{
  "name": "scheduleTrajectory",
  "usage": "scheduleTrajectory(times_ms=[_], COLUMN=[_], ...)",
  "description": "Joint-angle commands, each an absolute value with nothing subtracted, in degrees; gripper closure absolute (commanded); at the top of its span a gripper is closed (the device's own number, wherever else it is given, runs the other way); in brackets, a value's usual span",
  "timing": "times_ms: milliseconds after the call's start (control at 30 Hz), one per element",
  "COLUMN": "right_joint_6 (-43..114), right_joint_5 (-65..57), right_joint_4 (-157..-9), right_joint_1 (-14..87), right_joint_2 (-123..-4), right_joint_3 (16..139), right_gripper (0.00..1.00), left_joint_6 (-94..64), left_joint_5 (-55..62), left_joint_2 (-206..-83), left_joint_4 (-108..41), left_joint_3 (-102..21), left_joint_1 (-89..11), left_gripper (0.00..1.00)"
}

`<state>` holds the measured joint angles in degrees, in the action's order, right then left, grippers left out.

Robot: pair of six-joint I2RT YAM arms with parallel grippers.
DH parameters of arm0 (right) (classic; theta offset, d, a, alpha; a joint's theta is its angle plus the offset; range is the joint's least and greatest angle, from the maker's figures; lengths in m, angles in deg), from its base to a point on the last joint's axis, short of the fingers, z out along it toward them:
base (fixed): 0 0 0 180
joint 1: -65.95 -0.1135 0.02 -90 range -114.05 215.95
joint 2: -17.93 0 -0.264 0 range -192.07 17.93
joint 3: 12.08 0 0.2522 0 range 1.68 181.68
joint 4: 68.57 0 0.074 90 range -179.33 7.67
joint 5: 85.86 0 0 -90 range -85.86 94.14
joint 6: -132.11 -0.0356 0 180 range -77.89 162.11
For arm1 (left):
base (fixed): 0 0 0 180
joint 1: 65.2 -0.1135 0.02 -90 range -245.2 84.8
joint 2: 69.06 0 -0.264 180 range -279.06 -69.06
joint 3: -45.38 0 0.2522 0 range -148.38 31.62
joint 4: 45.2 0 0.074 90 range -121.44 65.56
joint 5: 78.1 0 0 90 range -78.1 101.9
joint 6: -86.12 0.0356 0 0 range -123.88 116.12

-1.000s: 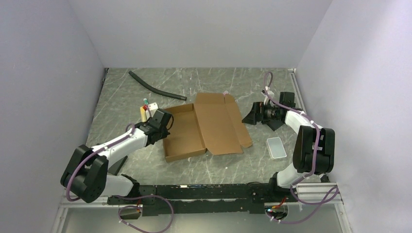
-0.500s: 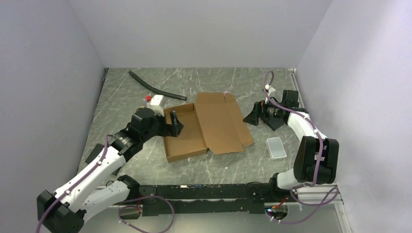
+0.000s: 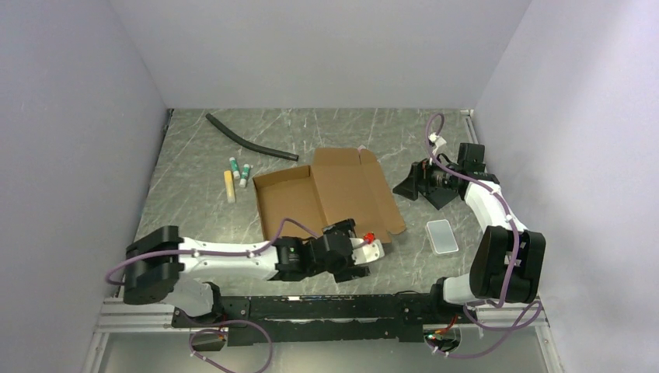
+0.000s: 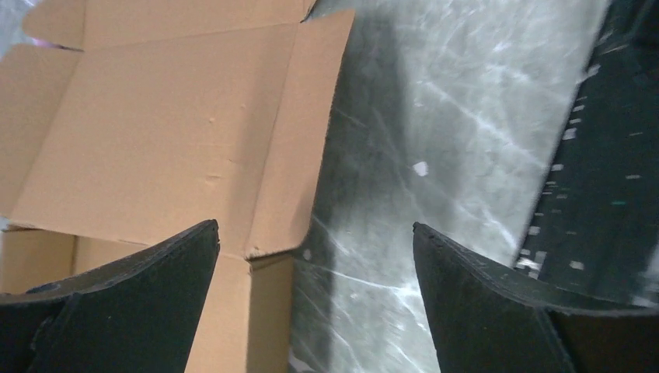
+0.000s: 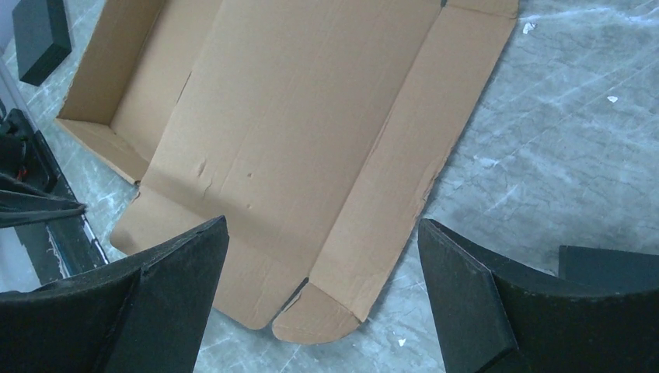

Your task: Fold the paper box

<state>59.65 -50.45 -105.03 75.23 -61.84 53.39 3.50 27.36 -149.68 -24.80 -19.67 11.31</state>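
Note:
I need my right gripper to grab the lid's side flap next by its outer edge, away from the tray, to help turn the box until the tray is nearest me and the lid is on the far side.
The paper box [image 3: 326, 198] is a brown cardboard sheet lying open on the table, with its shallow tray at the left and the lid panel flat at the right. My left gripper [image 3: 346, 237] hovers over the box's front edge, open and empty. In the left wrist view the box [image 4: 171, 140] has a front corner between the fingers of that gripper [image 4: 315, 225], nearer the left one. My right gripper [image 3: 406, 186] is open just right of the lid's side flap. In its wrist view this gripper [image 5: 322, 221] looks down on the box [image 5: 295, 116] and touches nothing.
A black hose [image 3: 249, 140] lies at the back left. Small tubes [image 3: 239, 171] and a yellow stick [image 3: 229, 186] sit left of the box. A translucent lid [image 3: 443, 235] is at the front right. The black rail [image 3: 311, 307] runs along the near edge.
My left arm swung from the box's left side round to its front edge, and its gripper went from shut to open. The right gripper drew back slightly to the right.

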Motion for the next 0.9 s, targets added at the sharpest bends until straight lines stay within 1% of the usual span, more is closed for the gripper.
scheduleTrajectory(times_ms=[0, 67, 133, 200, 233, 400, 433, 500, 533, 567, 600, 733, 867], right_joint_6=[61.1, 61.17, 61.26, 61.36, 61.44, 61.54, 61.54, 61.61, 61.62, 61.62, 61.58, 55.66, 48.04], right_joint_5=[-52.92, -53.14, -53.41, -53.59, -53.63, -53.78, -53.78, -53.74, -53.7, -53.63, -53.52, -48.84, -49.81], right_joint_4=[-104.83, -104.91, -105.0, -105.16, -105.25, -105.45, -105.45, -105.45, -105.45, -105.45, -105.45, -101.87, -98.05], right_joint_1=[75.74, 75.88, 75.91, 75.97, 75.97, 75.97, 75.97, 75.97, 75.98, 76.01, 76.0, 76.28, 76.91], right_joint_2=[-60.28, -60.27, -60.37, -60.46, -60.44, -60.28, -60.28, -60.29, -60.34, -60.33, -60.3, -60.33, -63.2], right_joint_3=[55.56, 55.63, 55.64, 55.65, 55.69, 55.82, 55.82, 55.82, 55.82, 55.77, 55.74, 55.03, 53.78], right_gripper=[0.04, 0.04, 0.04, 0.04, 0.04, 0.04, 0.04, 0.04, 0.04, 0.04, 0.04, 0.02, 0.0], left_joint_6=[19.14, 21.02, 23.15, 25.02, 25.82, 27.88, 27.93, 27.58, 27.36, 26.64, 25.89, 23.61, 23.36], left_joint_5=[34.58, 35.27, 36.98, 39.83, 40.8, 41.69, 41.69, 41.76, 42.13, 42.49, 43.21, 46.24, 45.53], left_joint_2=[-153.72, -155.89, -158.24, -161.27, -162.67, -167.77, -168.22, -168.24, -168.03, -167.75, -167.49, -165.2, -162.03], left_joint_4=[-38.7, -41.23, -43.07, -43.65, -43.54, -43.27, -43.65, -44.12, -44.63, -45.08, -45.8, -54.64, -66.3], left_joint_3=[-18.52, -18.87, -19.27, -20.43, -21.14, -22.95, -22.96, -23.13, -23.14, -23.19, -23.26, -19.48, -12.8], left_joint_1=[11.62, 11.65, 11.62, 11.61, 11.61, 11.61, 11.62, 11.61, 11.61, 11.61, 11.61, 11.57, 11.69], left_gripper=[0.04, 0.1, 0.2, 0.26, 0.31, 0.43, 0.5, 0.72, 0.85, 0.95, 1.0, 1.0, 1.0])
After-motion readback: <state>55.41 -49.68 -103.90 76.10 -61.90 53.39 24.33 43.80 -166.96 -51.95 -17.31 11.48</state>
